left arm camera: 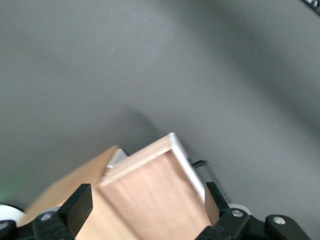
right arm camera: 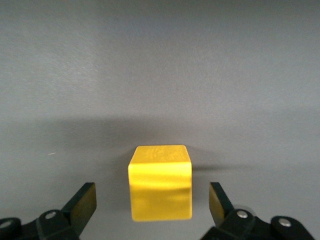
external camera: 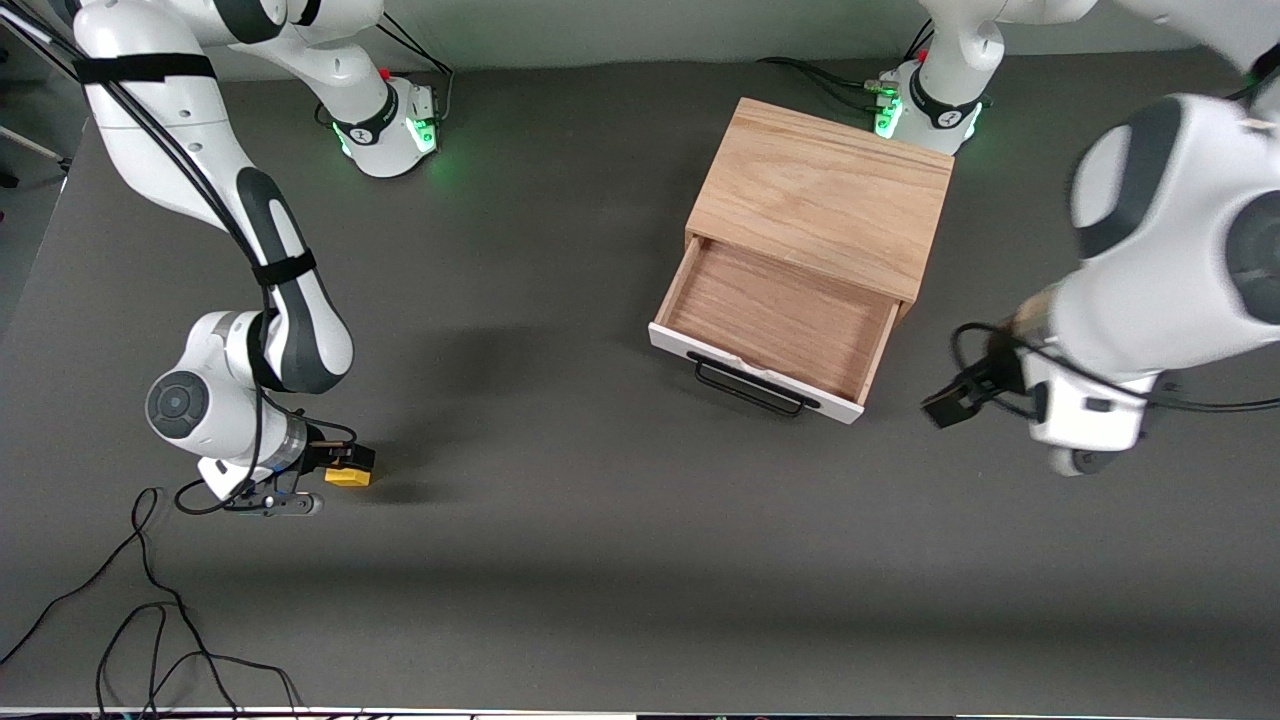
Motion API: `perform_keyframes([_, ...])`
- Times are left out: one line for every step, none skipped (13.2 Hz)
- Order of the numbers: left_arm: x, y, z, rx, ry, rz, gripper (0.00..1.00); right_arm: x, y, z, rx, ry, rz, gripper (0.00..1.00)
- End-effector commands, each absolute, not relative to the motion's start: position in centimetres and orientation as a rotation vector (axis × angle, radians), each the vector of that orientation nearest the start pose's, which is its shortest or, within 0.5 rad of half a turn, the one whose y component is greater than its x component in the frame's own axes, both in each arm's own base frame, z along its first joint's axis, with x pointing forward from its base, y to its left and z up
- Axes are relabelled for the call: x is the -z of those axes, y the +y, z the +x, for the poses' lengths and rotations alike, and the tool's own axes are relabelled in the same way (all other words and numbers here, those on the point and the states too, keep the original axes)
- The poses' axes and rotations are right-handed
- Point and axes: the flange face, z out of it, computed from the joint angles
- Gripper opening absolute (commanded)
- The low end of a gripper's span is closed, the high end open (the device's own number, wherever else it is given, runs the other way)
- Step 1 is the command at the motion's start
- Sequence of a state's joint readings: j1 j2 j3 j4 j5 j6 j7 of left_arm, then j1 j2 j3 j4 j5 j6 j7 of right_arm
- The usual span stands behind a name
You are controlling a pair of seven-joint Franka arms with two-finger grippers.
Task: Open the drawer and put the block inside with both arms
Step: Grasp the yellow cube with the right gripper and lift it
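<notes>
The yellow block needs to go inside the open drawer (external camera: 775, 320), so my right gripper will grab the block by two opposite sides next.
The yellow block (external camera: 347, 477) lies on the dark table toward the right arm's end. My right gripper (external camera: 343, 462) is low over it and open. In the right wrist view the block (right arm camera: 161, 182) sits between the spread fingers (right arm camera: 82, 204) without touching them. The oak cabinet (external camera: 825, 190) stands near the left arm's base. Its drawer (external camera: 775, 320) is pulled out and empty, with the white front and black handle (external camera: 750, 386) facing the camera. My left gripper (external camera: 957, 400) hangs open and empty in the air beside the drawer's front corner. The left wrist view shows the drawer (left arm camera: 155, 192) past its open fingers (left arm camera: 79, 206).
Black cables (external camera: 150, 620) lie on the table near the front edge at the right arm's end. Bare dark table (external camera: 560, 480) stretches between the block and the drawer. The two green-lit bases (external camera: 395, 125) stand along the back edge.
</notes>
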State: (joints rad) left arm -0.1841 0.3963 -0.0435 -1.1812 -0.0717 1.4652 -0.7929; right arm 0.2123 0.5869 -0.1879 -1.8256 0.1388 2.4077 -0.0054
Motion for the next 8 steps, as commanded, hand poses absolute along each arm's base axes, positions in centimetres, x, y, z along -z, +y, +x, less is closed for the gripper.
perform_keyframes([-57.2, -10.9, 61.2, -0.262, -0.64, -3.105, 1.0, -21.0, 2.4, 64.3, 0.062, 0.103, -3.139, 0.69])
perform_keyframes([-57.6, -9.2, 60.8, -0.284, -0.561, -3.113, 1.0, -21.0, 2.4, 64.3, 0.062, 0.104, -3.137, 0.44])
perform_keyframes([-57.8, -8.3, 60.6, -0.288, -0.484, -3.129, 1.0, -21.3, 2.5, 64.4, 0.064, 0.107, -3.137, 0.29])
perform_keyframes([-58.0, -6.7, 60.3, -0.291, -0.446, -3.14, 1.0, -22.1, 2.6, 64.8, 0.085, 0.121, -3.133, 0.18])
perform_keyframes([-57.8, -6.2, 60.0, -0.308, -0.363, -3.137, 1.0, -23.4, 3.2, 65.5, 0.084, 0.118, -3.126, 0.12])
perform_keyframes([-57.9, -5.7, 59.8, -0.312, -0.261, -3.135, 1.0, -25.0, 3.8, 66.3, 0.035, 0.138, -3.117, 0.12])
perform_keyframes([-57.8, -5.3, 59.8, -0.316, -0.21, -3.132, 1.0, -27.0, 4.6, 67.2, -0.012, 0.163, -3.106, 0.12])
perform_keyframes([-57.7, -4.5, 59.8, -0.318, -0.224, -3.131, 1.0, -29.8, 6.3, 68.0, -0.044, 0.185, -3.096, 0.12])
